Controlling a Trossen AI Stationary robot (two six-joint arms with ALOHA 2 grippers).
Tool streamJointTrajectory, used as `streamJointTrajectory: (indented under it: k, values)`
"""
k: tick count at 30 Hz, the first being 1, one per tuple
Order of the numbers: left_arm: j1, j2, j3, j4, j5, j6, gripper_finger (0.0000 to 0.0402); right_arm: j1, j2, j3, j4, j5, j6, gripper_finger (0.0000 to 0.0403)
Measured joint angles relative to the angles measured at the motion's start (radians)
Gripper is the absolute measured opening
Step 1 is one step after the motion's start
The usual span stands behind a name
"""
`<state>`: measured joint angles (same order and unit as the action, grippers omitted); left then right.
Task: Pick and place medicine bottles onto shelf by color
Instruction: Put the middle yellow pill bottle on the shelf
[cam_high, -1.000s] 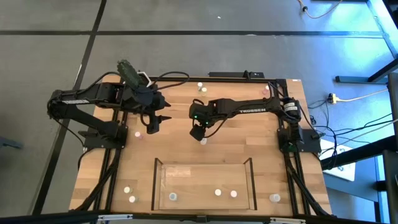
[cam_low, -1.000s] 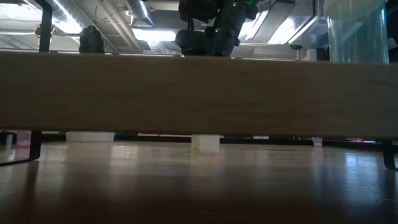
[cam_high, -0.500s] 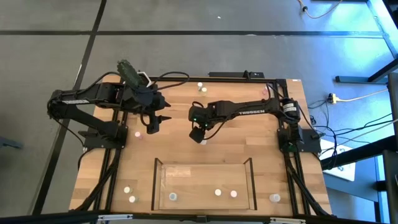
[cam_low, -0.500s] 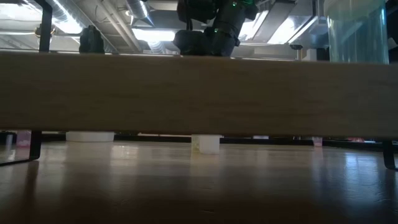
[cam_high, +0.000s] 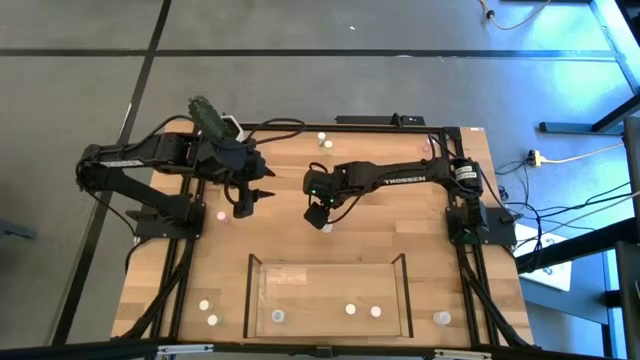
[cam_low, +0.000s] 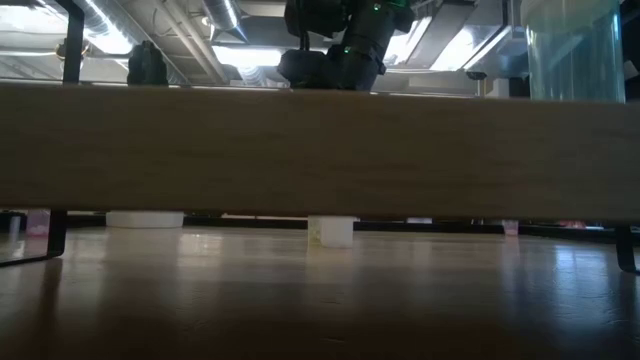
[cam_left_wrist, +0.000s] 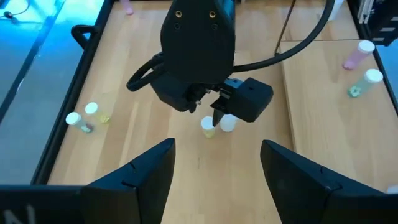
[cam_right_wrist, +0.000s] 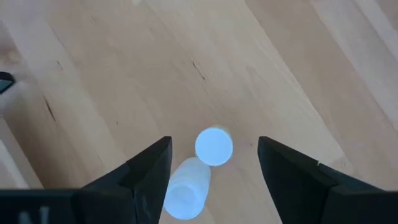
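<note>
The upright bottle's white cap is still below my right gripper's fingers. My right gripper needs to go lower before it closes on the bottle.
My right gripper hangs open over two tiny white-capped bottles in the middle of the table. In the right wrist view its fingers stand on either side of an upright bottle and a second bottle close to one finger. The left wrist view shows the same pair of bottles under the right gripper. My left gripper is open and empty at the table's left, with a pinkish bottle beside it. The shelf sits at the near edge with three bottles standing on its floor.
Loose bottles stand near the front left, the front right, the far edge and the far right corner. A cactus pot is at the far left. In the low view the table shows beneath the shelf's raised board.
My right gripper has sunk a little toward the two bottles beneath it, still open. The bottles have not moved.
</note>
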<state>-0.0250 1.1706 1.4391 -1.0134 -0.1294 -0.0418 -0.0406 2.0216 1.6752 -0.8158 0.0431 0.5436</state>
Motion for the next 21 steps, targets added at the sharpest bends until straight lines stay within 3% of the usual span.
streamJointTrajectory:
  k: [21]
  values:
    - [-0.002, 0.000, 0.000, 0.000, 0.000, -0.006, 0.0231, 0.000, 0.069, 0.000, 0.000, -0.019, -0.028, 0.0239]
